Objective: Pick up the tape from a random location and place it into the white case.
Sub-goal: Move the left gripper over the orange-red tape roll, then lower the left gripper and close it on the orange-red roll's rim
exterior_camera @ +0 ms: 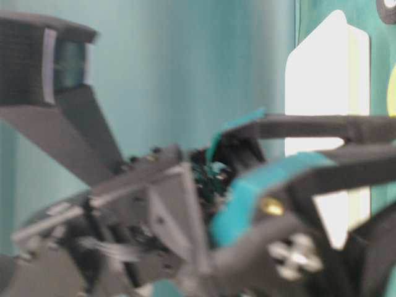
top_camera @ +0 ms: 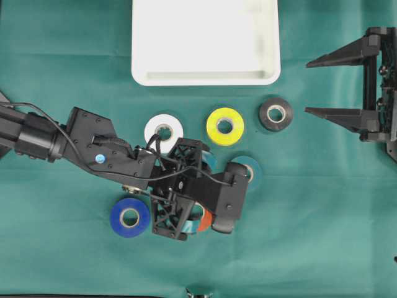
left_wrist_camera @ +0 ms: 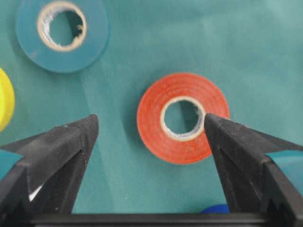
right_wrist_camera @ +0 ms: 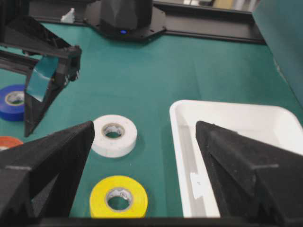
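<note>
The red roll is too wide for my fingers. My left gripper pinches the roll by its ring side (left_wrist_camera: 150,117) next, with one finger inside the roll's open hole (left_wrist_camera: 182,117).
The white case (top_camera: 205,77) lies at the top middle and is empty; it also shows in the right wrist view (right_wrist_camera: 184,156). My left gripper (top_camera: 198,214) is open above a red tape roll (left_wrist_camera: 182,118) lying flat. In the left wrist view (left_wrist_camera: 150,120) its right fingertip overlaps the roll's right side and its left fingertip stands apart on the roll's left. The red roll peeks out under the gripper in the overhead view (top_camera: 205,219). My right gripper (top_camera: 308,87) is open and empty at the right edge, and shows in its own wrist view (right_wrist_camera: 145,127).
Other rolls lie on the green cloth: white (top_camera: 164,130), yellow (top_camera: 225,126), black (top_camera: 276,113), blue (top_camera: 129,216), and teal (top_camera: 250,167), partly under the left gripper. The table-level view is blurred by the arm close up.
</note>
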You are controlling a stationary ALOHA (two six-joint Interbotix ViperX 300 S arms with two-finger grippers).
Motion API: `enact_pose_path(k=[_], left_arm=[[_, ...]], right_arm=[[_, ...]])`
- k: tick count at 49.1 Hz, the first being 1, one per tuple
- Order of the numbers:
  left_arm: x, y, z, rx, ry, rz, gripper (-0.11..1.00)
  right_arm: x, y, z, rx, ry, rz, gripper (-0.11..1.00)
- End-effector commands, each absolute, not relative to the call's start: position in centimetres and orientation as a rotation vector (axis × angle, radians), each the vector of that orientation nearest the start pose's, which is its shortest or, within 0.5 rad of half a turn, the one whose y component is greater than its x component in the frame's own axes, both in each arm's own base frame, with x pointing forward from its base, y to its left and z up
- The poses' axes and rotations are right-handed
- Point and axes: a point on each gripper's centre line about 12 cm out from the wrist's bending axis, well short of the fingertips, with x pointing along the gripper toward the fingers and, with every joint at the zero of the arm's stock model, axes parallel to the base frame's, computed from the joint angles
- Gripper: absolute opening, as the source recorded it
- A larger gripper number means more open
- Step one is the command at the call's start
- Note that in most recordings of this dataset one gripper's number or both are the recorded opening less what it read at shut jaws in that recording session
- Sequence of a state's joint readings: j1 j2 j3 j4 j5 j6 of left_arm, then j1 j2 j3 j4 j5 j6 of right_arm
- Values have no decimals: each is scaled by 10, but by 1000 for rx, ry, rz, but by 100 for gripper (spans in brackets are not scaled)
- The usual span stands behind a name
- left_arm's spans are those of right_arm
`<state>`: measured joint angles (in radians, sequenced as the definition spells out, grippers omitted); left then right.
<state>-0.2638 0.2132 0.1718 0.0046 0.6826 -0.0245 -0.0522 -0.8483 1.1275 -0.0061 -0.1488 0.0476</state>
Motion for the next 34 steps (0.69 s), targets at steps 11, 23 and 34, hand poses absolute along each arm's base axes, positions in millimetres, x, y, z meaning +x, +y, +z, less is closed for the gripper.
enact_pose_path(k=[11, 23, 34], left_arm=[[439, -124, 180, 130, 1032, -239, 97], [440, -126, 167, 136, 1034, -244, 97], [444, -127, 150, 165, 1035, -260, 97]], right_arm=[[223, -12, 277, 42, 129, -55, 88], [224, -12, 274, 42, 140, -55, 88], [226, -12, 271, 43, 151, -55, 88]])
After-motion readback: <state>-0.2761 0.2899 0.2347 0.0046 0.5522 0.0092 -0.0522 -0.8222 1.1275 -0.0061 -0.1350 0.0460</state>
